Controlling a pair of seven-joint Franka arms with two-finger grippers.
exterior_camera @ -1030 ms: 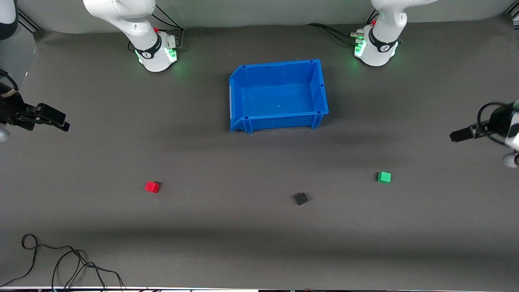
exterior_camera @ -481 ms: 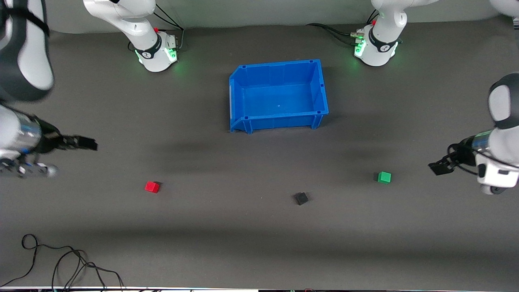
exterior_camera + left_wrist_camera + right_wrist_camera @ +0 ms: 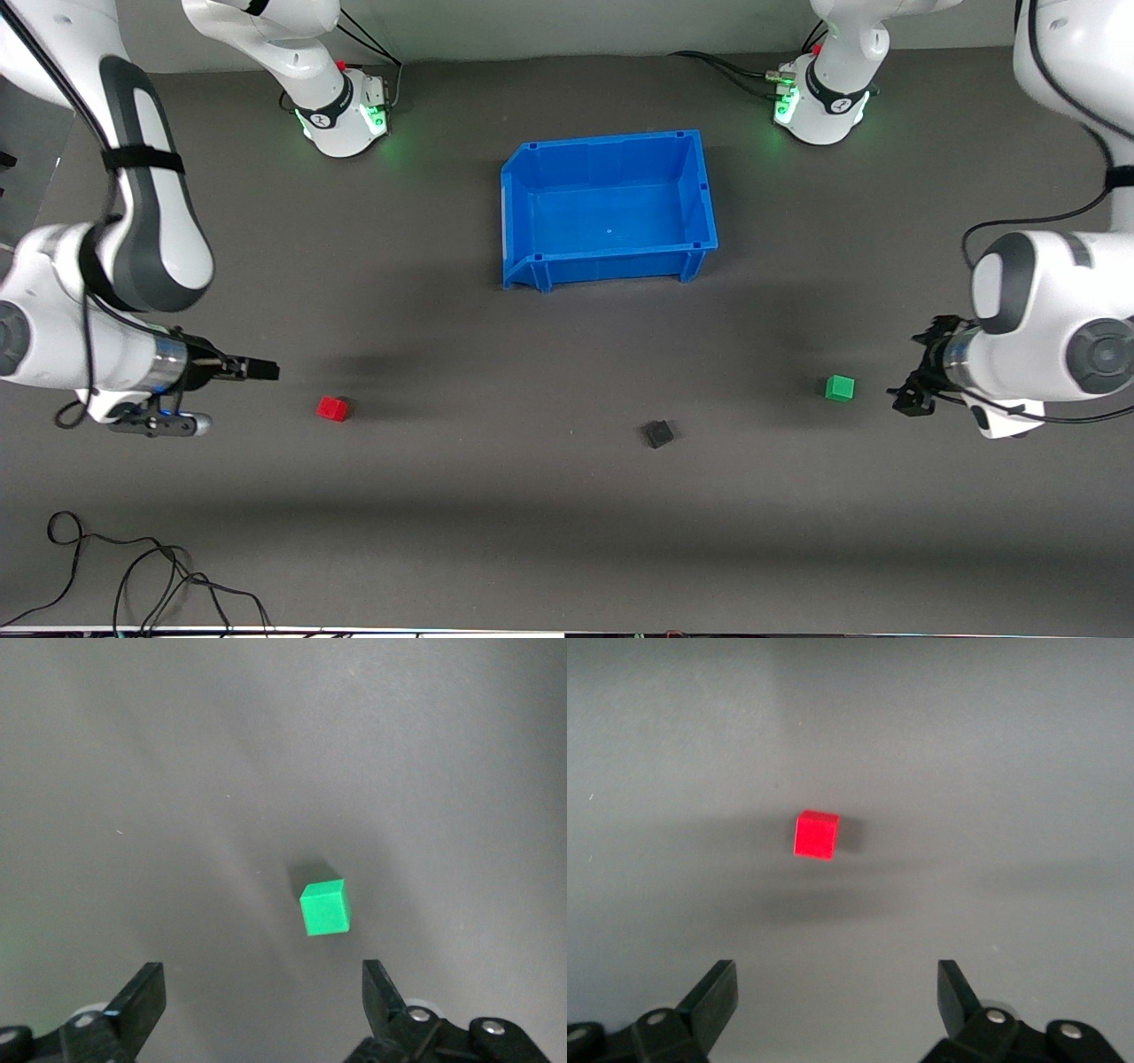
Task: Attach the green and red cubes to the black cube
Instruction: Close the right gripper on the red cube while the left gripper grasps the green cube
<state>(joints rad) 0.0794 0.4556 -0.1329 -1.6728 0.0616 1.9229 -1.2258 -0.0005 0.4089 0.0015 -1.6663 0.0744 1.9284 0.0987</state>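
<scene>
My left gripper grabs the green cube (image 3: 839, 387) by its opposite sides next, to attach it to the black cube (image 3: 657, 433).
The red cube (image 3: 332, 408) lies on the dark mat toward the right arm's end; it also shows in the right wrist view (image 3: 816, 835). The green cube (image 3: 839, 387) lies toward the left arm's end and shows in the left wrist view (image 3: 324, 908). The black cube (image 3: 657, 433) lies between them, nearer the front camera. My right gripper (image 3: 257, 369) is open and empty, beside the red cube, apart from it. My left gripper (image 3: 911, 396) is open and empty, beside the green cube, apart from it.
An empty blue bin (image 3: 700, 190) stands on the mat between the arm bases, farther from the front camera than the cubes. Loose black cables (image 3: 133, 576) lie at the mat's near corner at the right arm's end.
Both arms have swung in from the table's ends. The right gripper has come close to the red cube, the left gripper close to the green cube. The cubes have not moved.
</scene>
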